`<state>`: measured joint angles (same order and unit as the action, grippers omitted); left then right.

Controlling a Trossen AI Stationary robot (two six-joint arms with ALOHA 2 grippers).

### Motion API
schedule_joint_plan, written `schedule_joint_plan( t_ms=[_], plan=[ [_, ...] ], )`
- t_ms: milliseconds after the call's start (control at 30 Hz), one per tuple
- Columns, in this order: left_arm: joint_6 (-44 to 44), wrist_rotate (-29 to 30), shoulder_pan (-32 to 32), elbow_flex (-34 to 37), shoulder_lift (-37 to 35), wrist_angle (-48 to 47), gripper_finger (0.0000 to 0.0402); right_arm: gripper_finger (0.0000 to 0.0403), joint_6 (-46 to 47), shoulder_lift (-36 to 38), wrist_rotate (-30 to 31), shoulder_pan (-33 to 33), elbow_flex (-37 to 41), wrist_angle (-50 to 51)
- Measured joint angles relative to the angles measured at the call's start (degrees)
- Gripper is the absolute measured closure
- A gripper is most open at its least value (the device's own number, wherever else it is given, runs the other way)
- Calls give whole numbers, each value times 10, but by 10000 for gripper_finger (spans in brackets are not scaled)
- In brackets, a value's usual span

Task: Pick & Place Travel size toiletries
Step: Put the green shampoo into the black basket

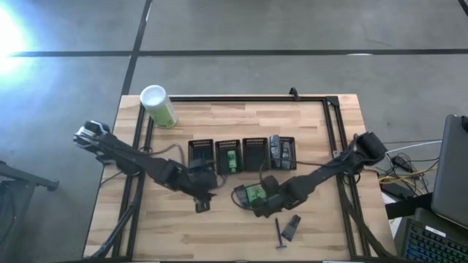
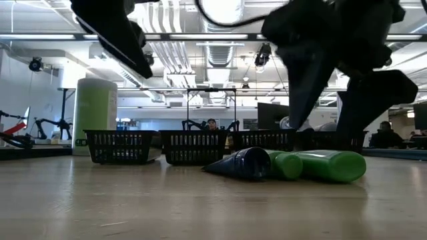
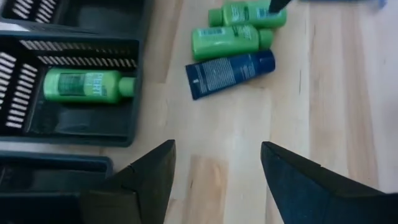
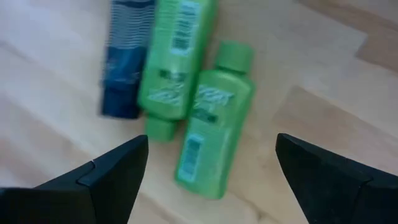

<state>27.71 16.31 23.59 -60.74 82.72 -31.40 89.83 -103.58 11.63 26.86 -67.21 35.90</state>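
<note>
My right gripper is to sort the travel toiletries into the trays, so it needs to grab the green bottle by its barcode-labelled body point(image 4: 203, 140) next.
Two small green bottles point(image 4: 214, 124) point(image 4: 177, 56) and a dark blue tube point(image 4: 127, 62) lie side by side on the wooden table. My right gripper point(image 4: 212, 139) hovers open just above them point(image 1: 252, 194). My left gripper point(image 3: 217, 144) is open too, over bare wood point(image 1: 202, 201) near the trays, left of the cluster point(image 3: 233, 40). Another green bottle point(image 3: 87, 86) lies in the second mesh tray point(image 1: 228, 155). Grey tubes point(image 1: 278, 150) lie in the rightmost tray. A thin dark razor point(image 1: 279, 234) and a dark flat piece point(image 1: 292, 227) lie near the table's near edge.
A row of several black mesh trays point(image 1: 202, 144) spans the table's middle. The tall green canister with a white cap point(image 1: 158, 107) stands at the far left. A black frame point(image 1: 241, 97) runs along the far and side edges. Bare wood lies at the near left.
</note>
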Motion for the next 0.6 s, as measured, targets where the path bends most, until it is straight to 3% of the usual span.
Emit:
schedule_joint_plan(
  t_ms=[267, 600],
  plan=[
    [2, 0, -7, 128, -134, 75, 166, 56, 2, -42, -42, -11, -29, 42],
    [-11, 18, -21, 193, -219, 76, 168, 119, -12, -91, -49, -19, -44, 48]
  ],
)
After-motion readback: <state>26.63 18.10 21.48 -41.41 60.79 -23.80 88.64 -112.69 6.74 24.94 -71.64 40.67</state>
